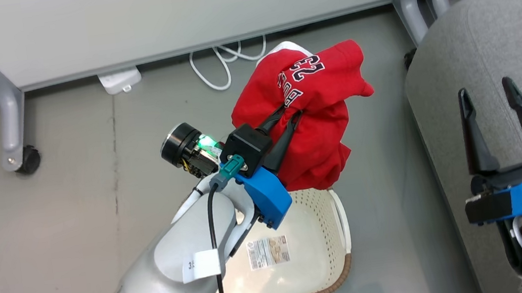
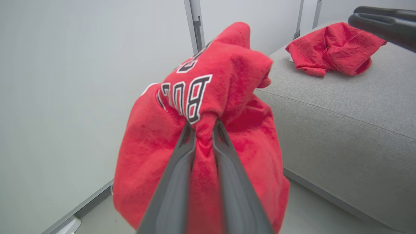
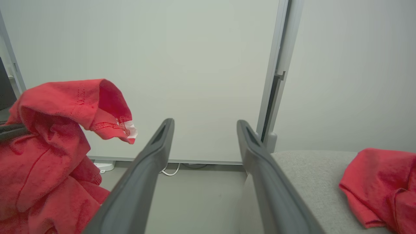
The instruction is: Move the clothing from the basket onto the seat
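Note:
I will next grab the red jersey by its hanging fold (image 1: 320, 160) with my right gripper, to carry the jersey over to the seat (image 1: 490, 63).
My left gripper (image 1: 290, 112) is shut on a bright red jersey (image 1: 316, 110) with "BULLS 23" lettering, holding it bunched in the air above the far end of the cream-white basket (image 1: 337, 236). Its fingers (image 2: 182, 156) pinch a fold of the jersey (image 2: 208, 107). The basket shows a bare floor with a label. A second red garment (image 2: 331, 48) lies on the grey seat (image 1: 490, 63), also visible as the red garment (image 3: 380, 182) on the seat (image 3: 312, 169). My right gripper (image 1: 485, 89) stands open over the seat's edge, nothing between its fingers (image 3: 156, 156).
A white partition panel (image 1: 165, 14) on grey wheeled legs (image 1: 9, 122) stands behind. A white cable (image 1: 216, 67) and a power strip (image 1: 119, 80) lie on the grey floor at its foot. Another grey upright post (image 1: 410, 3) rises beside the seat.

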You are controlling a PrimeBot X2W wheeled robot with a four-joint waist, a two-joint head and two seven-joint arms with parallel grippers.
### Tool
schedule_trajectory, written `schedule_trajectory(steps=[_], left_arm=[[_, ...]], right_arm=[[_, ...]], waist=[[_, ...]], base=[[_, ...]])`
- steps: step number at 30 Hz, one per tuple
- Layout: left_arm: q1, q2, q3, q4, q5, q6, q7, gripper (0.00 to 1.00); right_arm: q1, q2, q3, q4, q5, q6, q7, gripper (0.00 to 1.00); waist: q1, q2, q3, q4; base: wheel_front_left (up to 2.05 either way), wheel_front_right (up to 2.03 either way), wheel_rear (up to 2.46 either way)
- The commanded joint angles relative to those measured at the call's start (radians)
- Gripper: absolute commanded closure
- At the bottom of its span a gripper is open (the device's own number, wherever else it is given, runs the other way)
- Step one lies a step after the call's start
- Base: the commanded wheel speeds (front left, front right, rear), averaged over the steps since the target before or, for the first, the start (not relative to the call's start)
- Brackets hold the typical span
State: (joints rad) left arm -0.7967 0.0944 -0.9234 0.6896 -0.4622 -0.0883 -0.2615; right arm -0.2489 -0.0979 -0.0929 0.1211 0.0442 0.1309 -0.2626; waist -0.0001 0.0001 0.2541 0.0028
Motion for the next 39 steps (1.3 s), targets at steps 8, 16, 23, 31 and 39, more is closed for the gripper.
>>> schedule_trajectory(steps=[8,16,23,31,39], left_arm=[[0.048,-0.01,0.043,-0.043,0.032,-0.007,-0.005,1.0],[0.078,-0.022,0.054,-0.055,0.044,-0.019,-0.005,1.0],[0.084,-0.029,0.061,-0.059,0.054,-0.025,-0.005,1.0],[0.082,-0.033,0.066,-0.061,0.063,-0.028,-0.005,1.0],[0.072,-0.036,0.072,-0.064,0.075,-0.033,-0.005,1.0]], right_arm=[[0.072,0.006,0.019,0.023,0.009,0.0,-0.003,0.0],[0.121,0.013,0.036,0.035,0.014,0.0,-0.003,0.0],[0.134,0.009,0.067,0.036,0.028,0.0,-0.003,0.0],[0.119,-0.01,0.145,0.047,0.05,0.0,-0.003,0.0],[0.058,-0.036,0.268,0.074,0.076,0.0,-0.003,0.0]], waist=[[0.0001,-0.0001,-0.092,0.02],[0.0001,-0.0001,-0.149,0.038],[0.0001,-0.0001,-0.165,0.048],[0.0001,-0.0001,-0.165,0.059],[0.0001,-0.0001,-0.152,0.066]], base=[[0.0,0.0,0.0],[0.0,0.0,0.0],[0.0,0.0,0.0],[0.0,0.0,0.0],[0.0,0.0,0.0]])
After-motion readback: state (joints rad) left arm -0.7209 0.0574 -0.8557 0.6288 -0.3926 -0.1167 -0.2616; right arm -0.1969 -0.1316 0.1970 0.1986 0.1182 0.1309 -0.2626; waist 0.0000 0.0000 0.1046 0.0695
